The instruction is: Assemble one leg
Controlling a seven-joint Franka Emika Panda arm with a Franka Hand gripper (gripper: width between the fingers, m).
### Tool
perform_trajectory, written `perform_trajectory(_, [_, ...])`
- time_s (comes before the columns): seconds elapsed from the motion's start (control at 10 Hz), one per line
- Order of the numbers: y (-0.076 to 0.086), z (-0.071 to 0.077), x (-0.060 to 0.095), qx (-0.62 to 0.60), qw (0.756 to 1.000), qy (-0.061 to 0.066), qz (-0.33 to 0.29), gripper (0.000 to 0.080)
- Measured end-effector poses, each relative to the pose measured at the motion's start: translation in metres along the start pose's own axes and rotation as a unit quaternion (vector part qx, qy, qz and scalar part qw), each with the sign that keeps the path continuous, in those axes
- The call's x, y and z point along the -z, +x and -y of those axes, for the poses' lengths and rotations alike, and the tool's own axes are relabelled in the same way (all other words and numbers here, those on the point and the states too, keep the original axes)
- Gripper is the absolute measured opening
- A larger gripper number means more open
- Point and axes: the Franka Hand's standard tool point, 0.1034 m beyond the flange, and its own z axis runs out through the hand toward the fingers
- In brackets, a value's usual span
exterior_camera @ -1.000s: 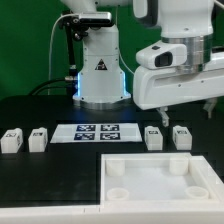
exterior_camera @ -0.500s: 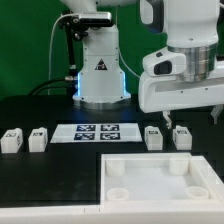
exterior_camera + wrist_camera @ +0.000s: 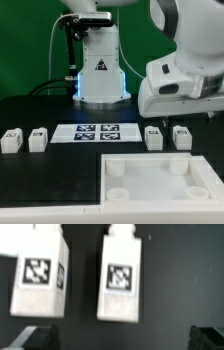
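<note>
The tagged white leg (image 3: 182,138) lies below my open fingers and closer to my base, so closing now would miss. My gripper should move down about 5 cm and back toward my base about 3 cm first, then close.
Four small white legs with tag markers lie in a row on the black table: two at the exterior view's left (image 3: 11,140) (image 3: 37,139) and two at its right (image 3: 153,138) (image 3: 181,136). The arm's white hand (image 3: 186,88) hovers above the right pair. In the wrist view two legs (image 3: 40,276) (image 3: 122,279) lie side by side on the black surface. My gripper (image 3: 122,339) is open wide and empty, apart from them. Its dark fingertips (image 3: 40,338) show at the picture's edge.
The large white square panel (image 3: 140,162) with round corner sockets lies at the front right. The marker board (image 3: 95,131) lies in the middle between the leg pairs. The robot base (image 3: 100,70) stands behind it.
The hand has shifted toward the exterior view's right and sunk slightly, still over the right pair of legs. Legs and panel have not moved.
</note>
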Motion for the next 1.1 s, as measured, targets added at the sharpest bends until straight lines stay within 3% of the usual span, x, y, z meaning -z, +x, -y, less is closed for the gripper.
perform_trajectory(0.2, [0.009, 0.003, -0.014, -0.002, 0.999, 0.004, 0.052, 0.0649])
perform_trajectory(0.5, [0.004, 0.006, -0.033, -0.014, 0.997, -0.002, 0.076, 0.0649])
perform_trajectory(1.1, [0.008, 0.01, -0.052, -0.014, 0.995, -0.003, 0.099, 0.0649])
